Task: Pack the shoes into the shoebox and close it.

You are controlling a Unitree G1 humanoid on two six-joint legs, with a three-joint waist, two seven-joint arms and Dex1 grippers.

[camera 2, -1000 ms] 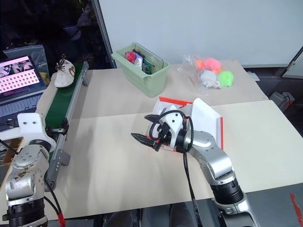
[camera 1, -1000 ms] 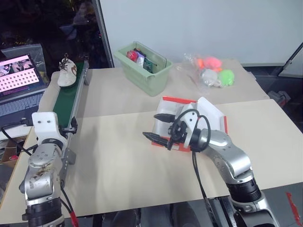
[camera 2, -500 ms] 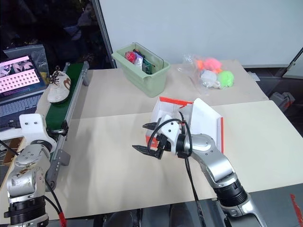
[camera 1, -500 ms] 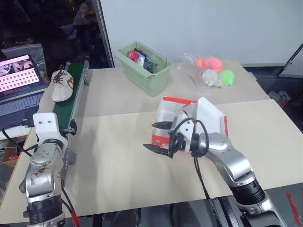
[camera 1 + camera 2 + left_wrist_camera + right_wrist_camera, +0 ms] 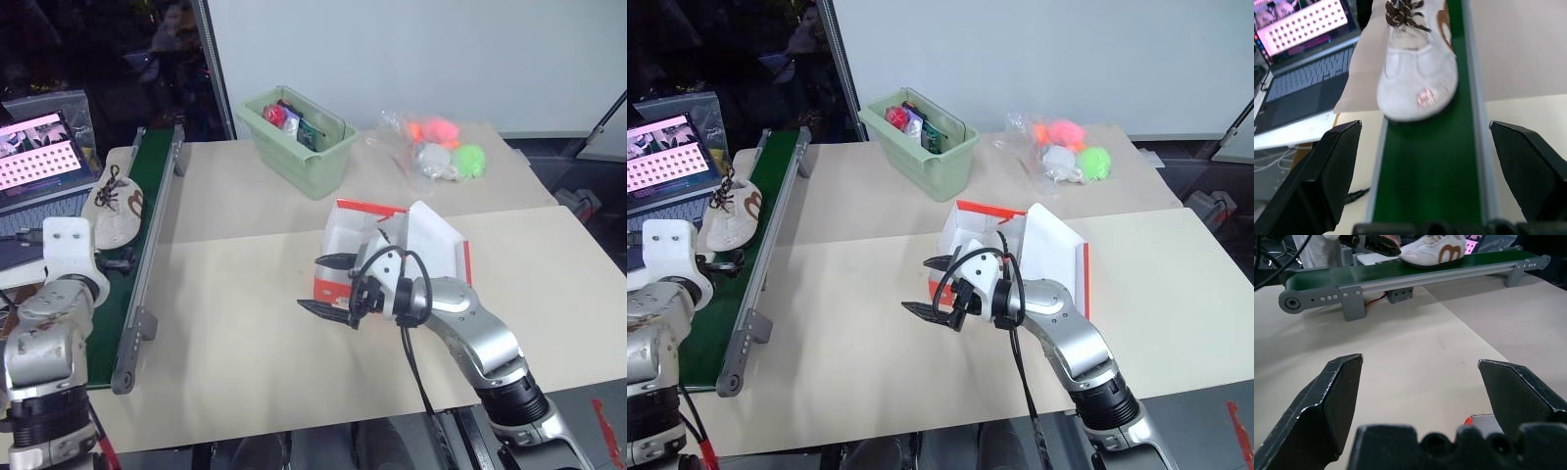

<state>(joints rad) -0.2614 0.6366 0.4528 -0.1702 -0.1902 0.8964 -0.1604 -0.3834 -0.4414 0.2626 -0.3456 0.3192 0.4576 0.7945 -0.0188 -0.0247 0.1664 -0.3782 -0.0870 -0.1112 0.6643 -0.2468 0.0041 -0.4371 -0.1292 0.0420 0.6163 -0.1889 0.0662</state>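
The left gripper isn't ready to close yet and should first move down about 4 cm: green belt [image 5: 1427, 166] shows between the sneaker's toe [image 5: 1418, 100] and the gripper's fingers in the left wrist view.
One off-white sneaker [image 5: 111, 208] with dark laces lies on the green conveyor belt [image 5: 147, 211] at the table's left side. In the left wrist view its toe [image 5: 1418, 90] points at my left gripper [image 5: 1424, 126], which is open, wide and empty just short of it. The orange-red shoebox [image 5: 390, 247] stands open mid-table, white inside, with its lid flap up at the right. My right gripper [image 5: 315, 284] hovers open just left of the box, above the table and pointing left toward the belt, with nothing in it.
A pale green bin [image 5: 299, 137] with small items stands at the back centre. A clear bag of coloured balls [image 5: 441, 147] lies at the back right. A laptop [image 5: 34, 157] sits beyond the table's left edge, beside the belt.
The sneaker has ridden down the belt toward me. My left hand has shifted a little to the left, and its open fingers now straddle the belt. The right gripper has barely moved.
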